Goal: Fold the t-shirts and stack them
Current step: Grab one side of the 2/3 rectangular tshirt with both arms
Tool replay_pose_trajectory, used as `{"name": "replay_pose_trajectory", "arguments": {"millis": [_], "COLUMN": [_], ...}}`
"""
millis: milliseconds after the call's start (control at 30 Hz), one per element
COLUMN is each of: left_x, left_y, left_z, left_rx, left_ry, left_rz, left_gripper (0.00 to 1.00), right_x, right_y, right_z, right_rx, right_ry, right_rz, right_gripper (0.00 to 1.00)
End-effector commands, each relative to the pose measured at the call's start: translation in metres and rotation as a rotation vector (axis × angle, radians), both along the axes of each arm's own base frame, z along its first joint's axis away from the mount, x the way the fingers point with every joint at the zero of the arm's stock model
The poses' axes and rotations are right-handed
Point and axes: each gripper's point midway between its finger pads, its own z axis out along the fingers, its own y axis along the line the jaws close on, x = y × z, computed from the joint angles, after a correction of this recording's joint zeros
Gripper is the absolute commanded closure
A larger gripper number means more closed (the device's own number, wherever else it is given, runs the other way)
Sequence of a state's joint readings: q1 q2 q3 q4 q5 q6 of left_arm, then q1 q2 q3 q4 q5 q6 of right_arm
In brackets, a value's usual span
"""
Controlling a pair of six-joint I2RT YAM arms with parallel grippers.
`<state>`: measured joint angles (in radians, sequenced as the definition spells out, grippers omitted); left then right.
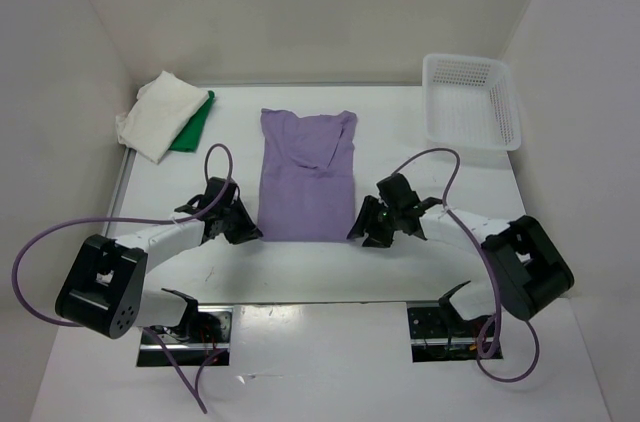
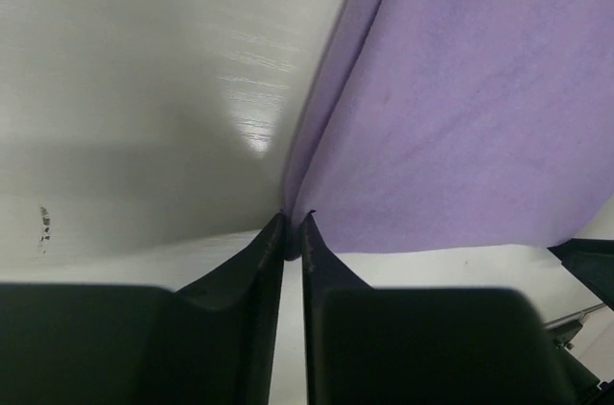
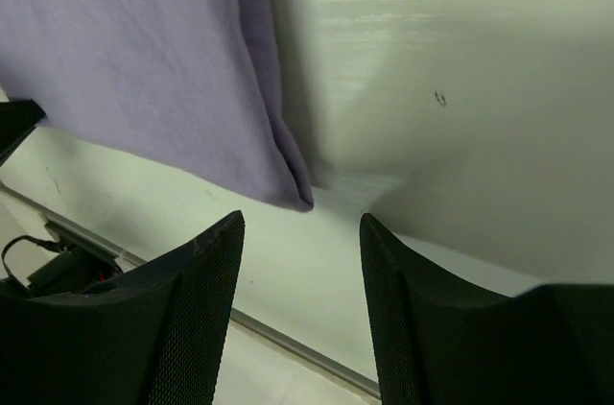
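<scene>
My right gripper grabs the light purple t-shirt's free near corner [image 1: 351, 239] [image 3: 301, 201] next, matching my left gripper's corner, to fold the hem toward the neck.
The light purple t-shirt [image 1: 306, 178] lies flat in the middle of the table, sides folded in, neck toward the back. My left gripper [image 1: 243, 232] sits at its near left corner and is shut on that corner of the cloth [image 2: 290, 232]. My right gripper [image 1: 364, 230] is open at the near right corner; the corner [image 3: 297, 196] lies on the table just ahead of the spread fingers, not between them. The white-cream t-shirt [image 1: 155, 114] lies folded at the back left on top of the bright green t-shirt [image 1: 195, 124].
A white plastic lattice basket [image 1: 470, 102] stands at the back right. White walls close in the table on the left, back and right. Purple cables loop from both arms over the near part of the table.
</scene>
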<state>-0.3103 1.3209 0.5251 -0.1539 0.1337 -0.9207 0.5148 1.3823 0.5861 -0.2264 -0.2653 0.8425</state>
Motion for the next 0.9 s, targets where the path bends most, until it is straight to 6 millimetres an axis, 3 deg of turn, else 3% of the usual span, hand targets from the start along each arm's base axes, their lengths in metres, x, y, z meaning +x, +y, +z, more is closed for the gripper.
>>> {"name": "replay_pose_trajectory", "arguments": {"millis": [0, 100, 167, 267, 300, 367, 500, 667, 700, 733, 800, 867], "left_x": [0.002, 0.001, 0.001, 0.002, 0.001, -0.003, -0.028, -0.068, -0.074, -0.081, -0.088, -0.092], "left_y": [0.005, 0.006, 0.006, 0.005, 0.004, 0.003, 0.005, -0.02, -0.021, -0.021, -0.02, -0.013], "left_z": [-0.001, -0.004, -0.004, -0.002, -0.001, 0.0, 0.002, 0.028, 0.042, 0.048, 0.079, 0.096], "left_rx": [0.027, 0.03, 0.03, 0.027, 0.017, 0.014, 0.018, -0.109, -0.138, -0.15, -0.167, -0.134], "left_ry": [-0.005, 0.004, 0.004, -0.005, -0.002, 0.008, 0.072, 0.135, 0.124, 0.127, 0.096, 0.087], "left_rz": [0.004, 0.003, 0.003, 0.004, -0.003, -0.017, -0.066, -0.155, -0.15, -0.157, -0.165, -0.171], "left_gripper": [0.86, 0.87, 0.91, 0.95, 0.97, 0.99, 1.0, 1.0, 1.0, 1.0, 1.0, 1.0], "right_x": [0.015, 0.015, 0.019, 0.023, 0.023, 0.024, 0.0, -0.063, -0.083, -0.09, -0.092, -0.09], "right_y": [0.012, 0.014, 0.016, 0.017, 0.015, 0.013, -0.001, -0.004, 0.003, 0.001, 0.002, 0.003], "right_z": [0.004, -0.007, -0.01, -0.01, -0.012, -0.003, 0.005, 0.005, 0.017, 0.021, 0.053, 0.078], "right_rx": [0.054, 0.057, 0.057, 0.044, 0.033, 0.035, 0.023, 0.068, 0.097, 0.095, 0.15, 0.176], "right_ry": [-0.025, -0.002, -0.003, 0.004, 0.008, -0.017, 0.008, 0.137, 0.14, 0.153, 0.099, 0.082], "right_rz": [-0.01, -0.014, -0.014, -0.019, -0.025, -0.031, -0.051, -0.057, -0.016, -0.039, -0.034, -0.024], "right_gripper": [0.42, 0.44, 0.51, 0.75, 0.9, 0.97, 1.0, 1.0, 1.0, 1.0, 1.0, 1.0]}}
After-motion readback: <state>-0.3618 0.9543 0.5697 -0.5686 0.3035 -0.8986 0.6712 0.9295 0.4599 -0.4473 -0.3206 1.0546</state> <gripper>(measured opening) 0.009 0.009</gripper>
